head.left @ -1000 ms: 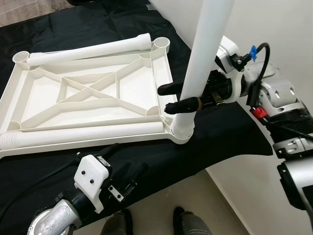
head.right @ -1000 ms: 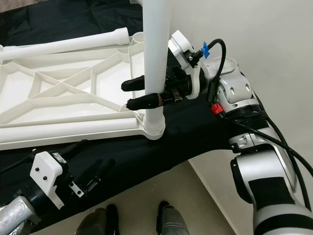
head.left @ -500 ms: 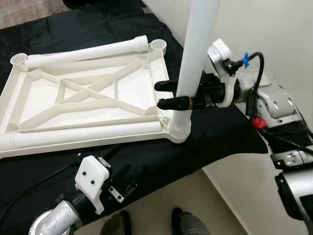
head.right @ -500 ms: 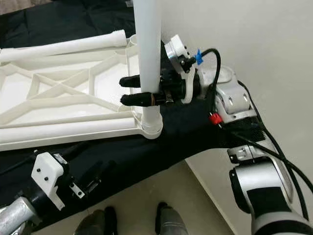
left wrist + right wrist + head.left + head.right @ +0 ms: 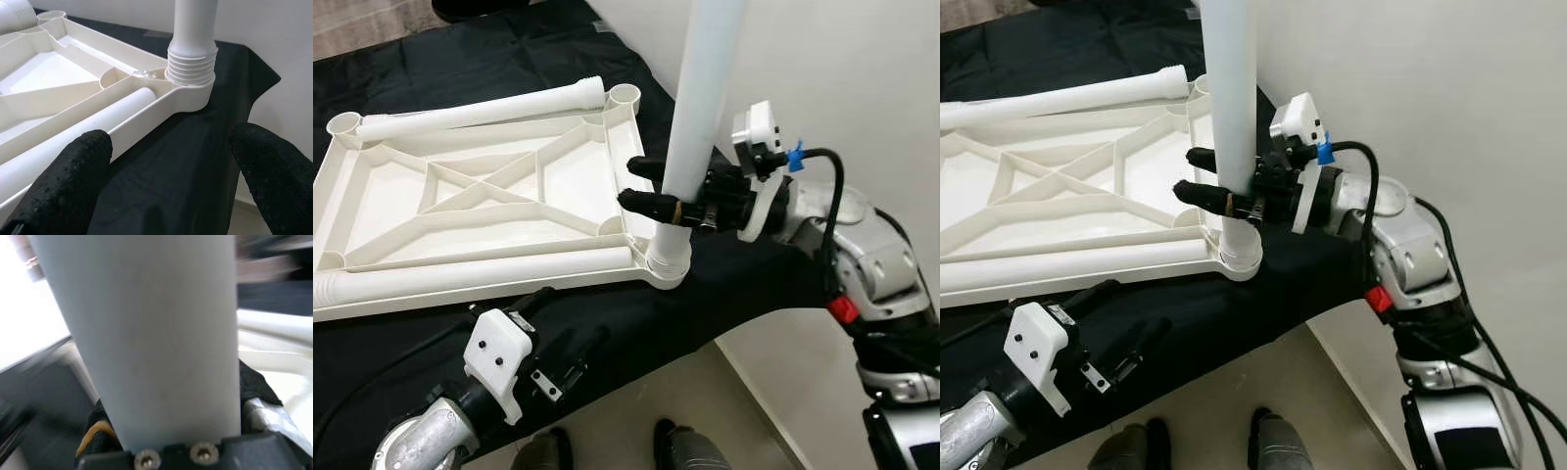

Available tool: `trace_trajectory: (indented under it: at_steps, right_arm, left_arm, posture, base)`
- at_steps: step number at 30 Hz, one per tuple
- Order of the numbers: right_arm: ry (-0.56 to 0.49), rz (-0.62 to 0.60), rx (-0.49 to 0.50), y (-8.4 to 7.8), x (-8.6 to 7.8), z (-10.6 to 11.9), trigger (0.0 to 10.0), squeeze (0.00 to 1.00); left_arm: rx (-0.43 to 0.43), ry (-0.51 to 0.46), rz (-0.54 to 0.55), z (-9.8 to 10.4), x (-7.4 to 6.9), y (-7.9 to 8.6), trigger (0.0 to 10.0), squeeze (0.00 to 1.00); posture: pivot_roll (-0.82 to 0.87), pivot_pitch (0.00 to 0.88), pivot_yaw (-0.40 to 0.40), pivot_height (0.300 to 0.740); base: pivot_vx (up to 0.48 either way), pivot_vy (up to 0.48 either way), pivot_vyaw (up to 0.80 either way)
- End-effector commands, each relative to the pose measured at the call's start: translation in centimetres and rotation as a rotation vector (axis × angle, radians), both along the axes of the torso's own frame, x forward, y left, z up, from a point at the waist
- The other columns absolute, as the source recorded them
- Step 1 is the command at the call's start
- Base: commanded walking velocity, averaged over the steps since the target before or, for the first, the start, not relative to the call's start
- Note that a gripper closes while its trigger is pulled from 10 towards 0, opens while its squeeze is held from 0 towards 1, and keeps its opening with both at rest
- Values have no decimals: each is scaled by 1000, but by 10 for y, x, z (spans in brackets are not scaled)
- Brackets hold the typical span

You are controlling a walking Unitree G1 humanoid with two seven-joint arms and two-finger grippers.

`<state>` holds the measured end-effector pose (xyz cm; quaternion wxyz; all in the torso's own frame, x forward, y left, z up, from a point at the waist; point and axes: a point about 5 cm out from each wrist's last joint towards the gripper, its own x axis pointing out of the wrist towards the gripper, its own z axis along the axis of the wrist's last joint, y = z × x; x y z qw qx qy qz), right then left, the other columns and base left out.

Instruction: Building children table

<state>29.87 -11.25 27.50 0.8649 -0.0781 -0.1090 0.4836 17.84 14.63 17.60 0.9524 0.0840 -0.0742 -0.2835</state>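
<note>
The upright leg should be grabbed next with my left gripper by its bare upper shaft (image 5: 708, 73), because my right gripper already holds the leg just above the socket. My left gripper takes that bare part.
The white plastic table top (image 5: 628, 147) lies upside down on a black cloth. One white leg (image 5: 700, 108) stands upright with its threaded end (image 5: 191, 63) in the near right corner socket (image 5: 666, 266). My right gripper (image 5: 644, 186) is shut on this leg just above the socket, and the leg (image 5: 146, 333) is close up in the right wrist view. Two more legs lie flat on the table top, one along the far edge (image 5: 480, 108) and one along the near edge (image 5: 480, 276). My left gripper (image 5: 563, 323) hovers open over the cloth, in front of the table top.
The black cloth (image 5: 734, 284) ends in a corner just right of the upright leg, with beige floor (image 5: 705, 411) below and a white wall (image 5: 842, 78) beyond. The far corner sockets (image 5: 625, 95) (image 5: 342, 124) stand open. My feet (image 5: 675, 452) show at the bottom.
My right wrist has swung around the upright leg toward me and lowered, still shut on it. The leg stays in its socket. The left gripper has not moved.
</note>
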Motion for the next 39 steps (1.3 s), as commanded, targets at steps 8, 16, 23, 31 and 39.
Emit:
trace_trajectory:
  at_steps: [8, 16, 23, 31, 39]
  right_arm:
    - [213, -373, 46, 12, -9, -51, 10000, 0]
    - [208, -468, -27, 37, -27, -63, 10000, 0]
    - [184, -533, -57, 34, -24, -58, 10000, 0]
    - [183, -570, -47, 35, -23, -56, 10000, 0]
    - [182, -586, -44, 34, -21, -55, 10000, 0]
  left_arm:
    - [2, 20, 3, -6, 1, 1, 10000, 0]
    - [3, 12, 6, -7, 3, 0, 10000, 0]
    - [-14, 4, 24, -5, 5, 2, 10000, 0]
    - [-17, -75, 73, 14, 19, 15, 10000, 0]
    - [-130, -257, -19, 87, 42, 32, 10000, 0]
  posture:
    - [-26, 293, -23, 740]
    - [-27, 281, -25, 740]
    - [-29, 275, -32, 740]
    - [-28, 262, -34, 740]
    - [-25, 247, -26, 740]
  base:
    - [0, 0, 0]
    - [0, 0, 0]
    - [0, 0, 0]
    - [0, 0, 0]
    - [0, 0, 0]
